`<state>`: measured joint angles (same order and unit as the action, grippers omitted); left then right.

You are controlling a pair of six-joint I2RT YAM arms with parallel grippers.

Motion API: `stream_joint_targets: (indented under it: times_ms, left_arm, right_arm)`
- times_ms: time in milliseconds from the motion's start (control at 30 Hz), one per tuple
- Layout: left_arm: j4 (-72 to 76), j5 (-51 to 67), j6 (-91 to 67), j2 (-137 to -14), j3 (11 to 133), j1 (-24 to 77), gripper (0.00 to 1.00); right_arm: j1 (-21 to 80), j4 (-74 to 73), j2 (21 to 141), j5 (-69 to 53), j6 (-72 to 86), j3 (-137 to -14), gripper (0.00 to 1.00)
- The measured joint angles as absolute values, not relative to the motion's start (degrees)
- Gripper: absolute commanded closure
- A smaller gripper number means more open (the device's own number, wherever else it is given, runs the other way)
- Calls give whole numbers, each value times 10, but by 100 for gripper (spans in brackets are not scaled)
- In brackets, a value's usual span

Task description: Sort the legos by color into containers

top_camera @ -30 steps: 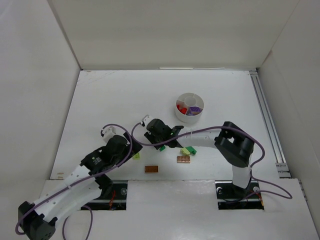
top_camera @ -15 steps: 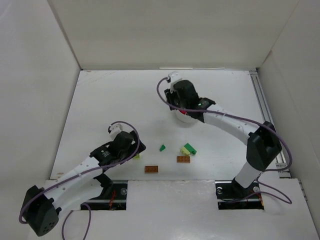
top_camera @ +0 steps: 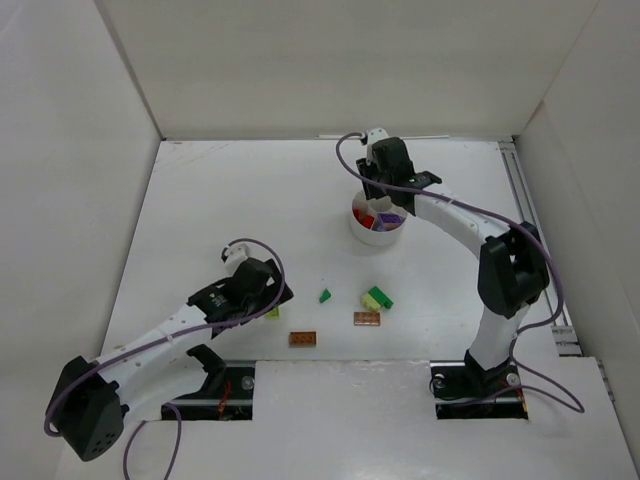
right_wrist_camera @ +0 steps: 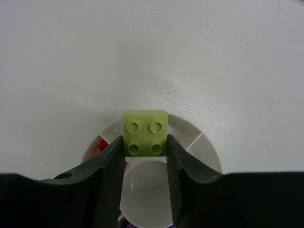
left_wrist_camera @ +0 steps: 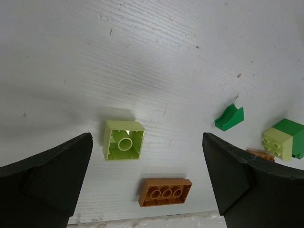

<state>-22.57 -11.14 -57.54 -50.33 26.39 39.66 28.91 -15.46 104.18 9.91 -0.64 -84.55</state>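
Note:
The upside-down yellow-green brick will next be grabbed by its opposite sides with my left gripper, so it can be lifted and carried over to the dish.
My right gripper (right_wrist_camera: 145,143) is shut on a yellow-green brick (right_wrist_camera: 145,132) and holds it above the round white dish (right_wrist_camera: 205,153), over a wedge section just beyond the central well. In the top view that gripper (top_camera: 381,200) hangs over the dish (top_camera: 356,228), which holds red (top_camera: 366,219) and purple (top_camera: 388,217) bricks. My left gripper (left_wrist_camera: 147,142) is open above the table. An upside-down yellow-green brick (left_wrist_camera: 123,140) and an orange-brown brick (left_wrist_camera: 165,191) lie between its fingers, touching neither.
A small dark green piece (left_wrist_camera: 229,118) lies on the table to the right. Beyond it a yellow-green brick (left_wrist_camera: 278,142) sits against a dark green one (left_wrist_camera: 295,134), with another orange-brown brick (top_camera: 366,318) beside them. White walls enclose the table.
My right arm lifted a yellow-green brick from the table's middle and carried it back over the dish. My left gripper moved slightly forward over the near yellow-green brick.

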Motion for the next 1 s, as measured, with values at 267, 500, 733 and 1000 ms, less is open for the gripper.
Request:
stream_joint_targets:
  times_ms: [267, 500, 733, 1000]
  left_arm:
    - [-219, -110, -560, -533, 264, 396, 0]
    - [-208, -107, -554, -543, 264, 396, 0]
    - [-205, -106, -553, -543, 264, 396, 3]
    - [-204, -103, -551, -543, 264, 396, 9]
  right_arm:
    - [282, -165, 1047, 82, -17, -844, 60]
    - [282, -166, 1046, 72, -31, -827, 51]
    - [282, -165, 1046, 70, -35, -827, 38]
    - [283, -170, 992, 71, -32, -808, 37]
